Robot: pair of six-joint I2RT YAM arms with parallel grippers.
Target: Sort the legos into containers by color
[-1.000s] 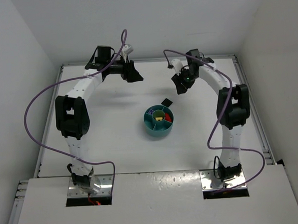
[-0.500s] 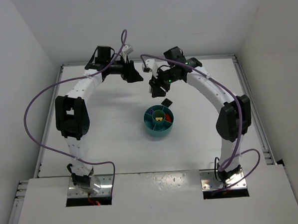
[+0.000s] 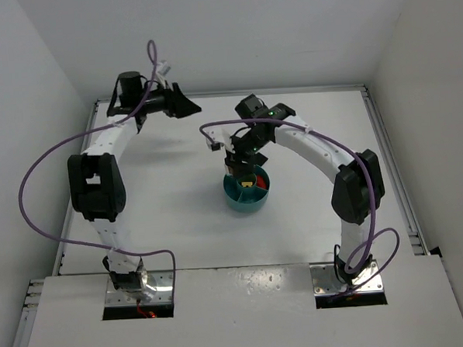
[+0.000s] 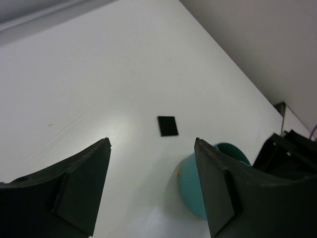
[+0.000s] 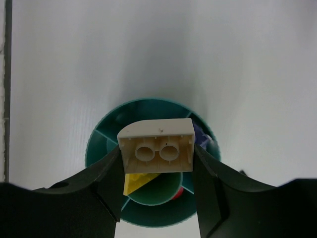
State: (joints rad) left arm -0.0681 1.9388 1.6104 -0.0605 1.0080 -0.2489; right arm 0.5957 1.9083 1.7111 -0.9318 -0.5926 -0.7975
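The tan lego [image 5: 158, 146] hangs high over cup and divider beside the empty wedge, so it would end on the dish's inner edges if I opened my right gripper now. I should lower it about 5 cm and move it about 3 cm back toward my base first, then let go.
My right gripper [image 3: 237, 161] [image 5: 158, 163] is shut on a tan lego [image 5: 158, 146], studs' underside facing the camera, held above the teal dish [image 3: 236, 196] [image 5: 148, 106]. Below it lie a yellow lego [image 5: 136, 180] in the central cup, a red one [image 5: 179, 191] and a purple one [image 5: 200, 135] in wedge sections. A flat black lego [image 4: 167, 126] lies on the table just beyond the dish [image 4: 208, 183]; in the top view my right arm hides it. My left gripper [image 3: 189, 107] [image 4: 152, 148] is open and empty, high at the back left.
The white table ends in a raised rail [image 3: 385, 134] on the right and a wall at the back. My right arm [image 3: 315, 142] arches over the table from the right to the dish. Purple cables [image 3: 44, 160] hang off both arms.
My right gripper has swung left and forward with the tan lego, from the back right to above the dish. My left gripper has drawn back and to the left.
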